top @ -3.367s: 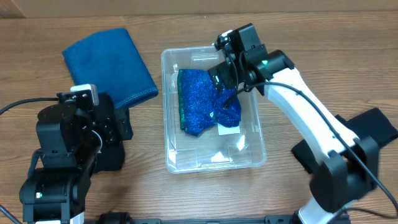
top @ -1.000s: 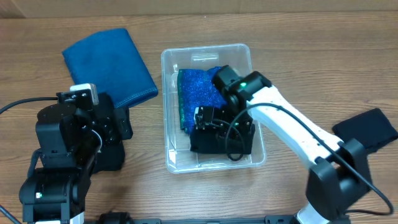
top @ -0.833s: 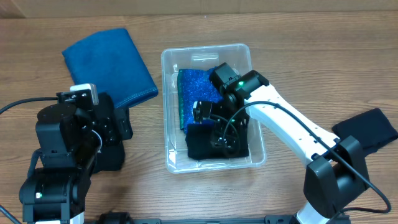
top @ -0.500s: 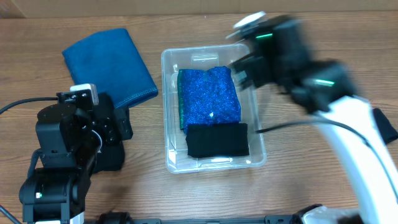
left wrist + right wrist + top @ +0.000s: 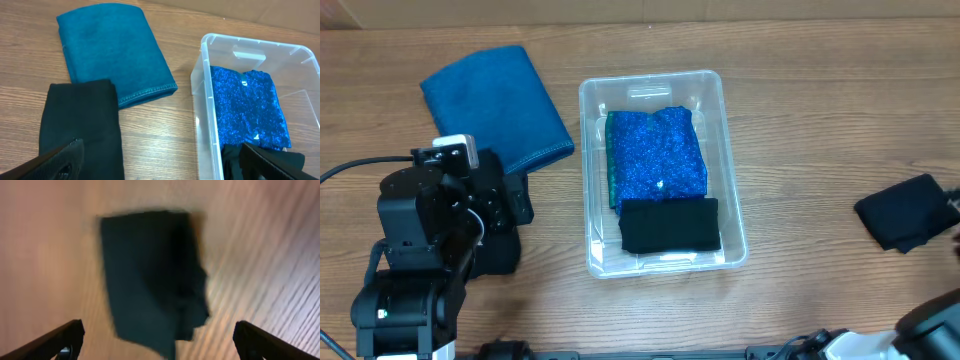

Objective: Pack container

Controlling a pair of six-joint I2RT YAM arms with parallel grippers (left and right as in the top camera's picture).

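Observation:
My right gripper is about to pack the cloth into the container. It will next grab the second black cloth's near end with its layers together, so the cloth stays folded.
The clear container stands mid-table. Inside lie a blue glittery cloth at the far end and a folded black cloth at the near end. The left wrist view shows the container's rim, the glittery cloth and the black cloth. My left gripper is open and empty, high over the table left of the container. My right gripper is open and empty above a second black cloth, which looks blurred. That gripper is at the right edge of the overhead view.
A folded teal towel lies at the far left, also in the left wrist view. Another black cloth lies beside the left gripper. The second black cloth lies near the right edge. The left arm stands at the front left.
My right gripper let go of the folded black cloth in the container's near end. The arm then rose and swung right, to the edge of the overhead view. The left arm has not moved.

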